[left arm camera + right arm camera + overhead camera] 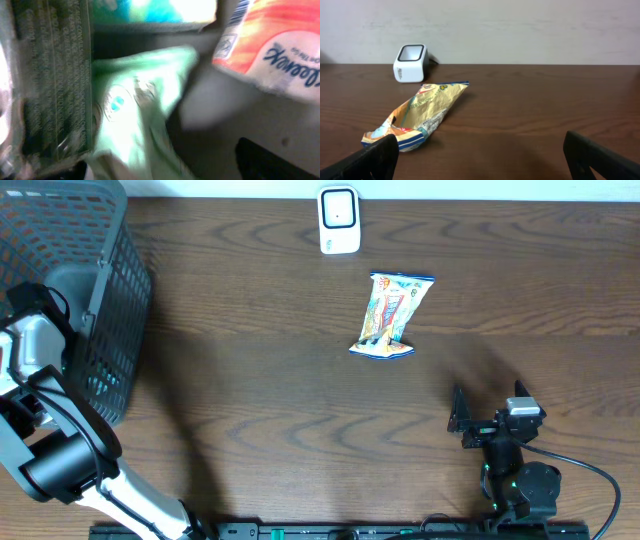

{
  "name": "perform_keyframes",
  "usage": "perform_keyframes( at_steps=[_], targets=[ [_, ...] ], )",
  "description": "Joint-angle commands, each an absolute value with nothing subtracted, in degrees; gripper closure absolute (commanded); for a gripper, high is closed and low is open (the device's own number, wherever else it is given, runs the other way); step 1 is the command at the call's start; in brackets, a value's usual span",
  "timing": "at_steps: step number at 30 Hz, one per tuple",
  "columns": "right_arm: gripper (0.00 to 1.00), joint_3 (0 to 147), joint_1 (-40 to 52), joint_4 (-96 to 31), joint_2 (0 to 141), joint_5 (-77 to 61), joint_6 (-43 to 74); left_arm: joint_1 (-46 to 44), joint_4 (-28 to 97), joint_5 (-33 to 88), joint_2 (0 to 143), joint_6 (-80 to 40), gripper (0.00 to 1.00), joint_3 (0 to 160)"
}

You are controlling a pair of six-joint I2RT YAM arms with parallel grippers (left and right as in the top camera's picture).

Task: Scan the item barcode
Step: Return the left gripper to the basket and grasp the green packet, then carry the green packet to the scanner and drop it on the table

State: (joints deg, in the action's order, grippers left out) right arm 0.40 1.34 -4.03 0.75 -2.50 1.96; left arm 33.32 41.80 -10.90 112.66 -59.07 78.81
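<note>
I should close my left gripper, and closing now would hold the packet. The pale green packet (140,105) reaches with its near end back between both dark fingers.
My left arm (40,345) reaches down into the grey mesh basket (120,300) at the table's left. Its wrist view is blurred and shows a pale green packet (140,105) lying between the spread jaws of my left gripper (160,167). One dark finger (280,160) stands well clear of the packet on the right. The white barcode scanner (339,220) stands at the table's far edge. My right gripper (490,420) rests open near the front right with nothing between its fingers.
A yellow and blue snack packet (392,315) lies on the wood in front of the scanner (410,63). Inside the basket, a dark green packet (50,80) lies left of the pale one and an orange and white tissue pack (275,45) lies right.
</note>
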Motion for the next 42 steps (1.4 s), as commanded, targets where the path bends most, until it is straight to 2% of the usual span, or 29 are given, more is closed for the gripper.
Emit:
perform_keyframes(
  at_steps=[1,7,9,14,19,27,35,38,42],
  targets=[
    [0.01,0.4,1.1,-4.3,0.8,-1.9,2.5,33.4,38.9,-12.7,113.5,-55.0,0.17,75.8],
    [0.01,0.4,1.1,-4.3,0.8,-1.9,2.5,33.4,38.5,-12.5,113.7,-51.9,0.48,75.1],
    [0.01,0.4,1.1,-4.3,0.8,-1.9,2.5,33.4,38.5,-11.3,112.9,-50.7,0.68,75.1],
    [0.01,0.4,1.1,-4.3,0.8,-1.9,2.5,33.4,38.4,-4.0,108.2,-50.6,0.91,75.6],
    [0.01,0.4,1.1,-4.3,0.8,-1.9,2.5,33.4,37.5,1.6,98.8,-50.7,0.93,76.1],
    [0.01,0.4,1.1,-4.3,0.8,-1.9,2.5,33.4,35.6,3.5,78.1,-51.7,0.93,76.1],
    [0.01,0.4,1.1,-4.3,0.8,-1.9,2.5,33.2,31.9,16.2,58.6,-54.4,0.92,76.1],
    [0.01,0.4,1.1,-4.3,0.8,-1.9,2.5,31.3,29.3,19.2,54.2,-54.9,0.93,76.1],
    [0.01,0.4,1.1,-4.3,0.8,-1.9,2.5,24.4,27.2,19.5,51.4,-55.1,0.93,76.1]
  ],
)
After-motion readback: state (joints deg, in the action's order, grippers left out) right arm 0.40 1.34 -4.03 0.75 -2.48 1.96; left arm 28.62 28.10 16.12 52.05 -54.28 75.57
